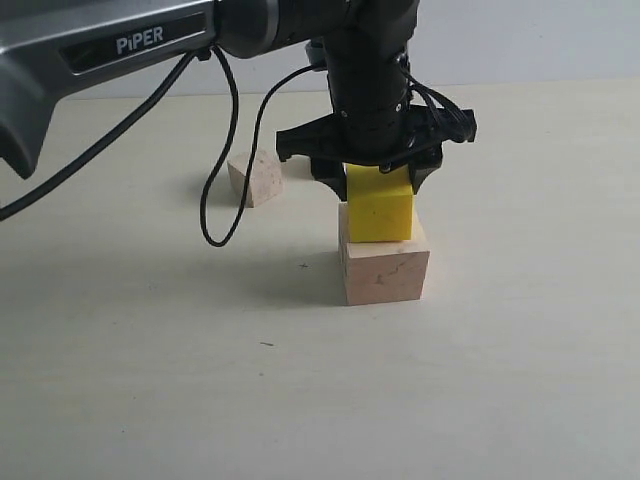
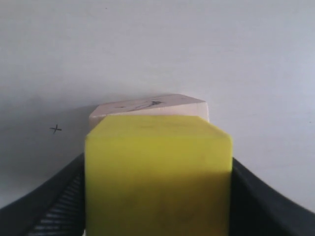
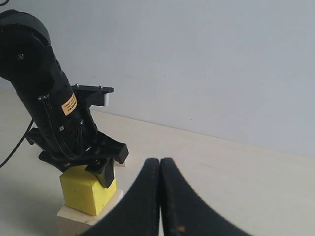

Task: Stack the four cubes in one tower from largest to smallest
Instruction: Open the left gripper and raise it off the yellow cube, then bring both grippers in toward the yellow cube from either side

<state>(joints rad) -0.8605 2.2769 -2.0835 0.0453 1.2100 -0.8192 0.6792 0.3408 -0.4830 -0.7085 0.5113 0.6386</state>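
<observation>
My left gripper is ready to open: the base of the yellow cube (image 1: 380, 205) is on the large pale cube's top (image 1: 385, 247), so the yellow cube would stay standing.
The yellow cube (image 1: 380, 205) sits on top of the large pale cube (image 1: 385, 270), slightly back of centre. My left gripper (image 1: 378, 180) comes down from above and is shut on the yellow cube, one black finger against each side. In the left wrist view the yellow cube (image 2: 157, 172) fills the space between the fingers (image 2: 49, 206), with the cracked top of the pale cube (image 2: 147, 105) behind it. One small beige wooden cube (image 1: 255, 178) lies on the table back left. The tiniest cube is partly in view behind my left gripper. My right gripper (image 3: 160, 164) is shut and empty, away from the stack (image 3: 86, 191).
The left arm's black cable (image 1: 215, 200) hangs down near the small cube. A small cross mark (image 1: 303, 265) is on the pale table left of the stack. The wall stands behind the table.
</observation>
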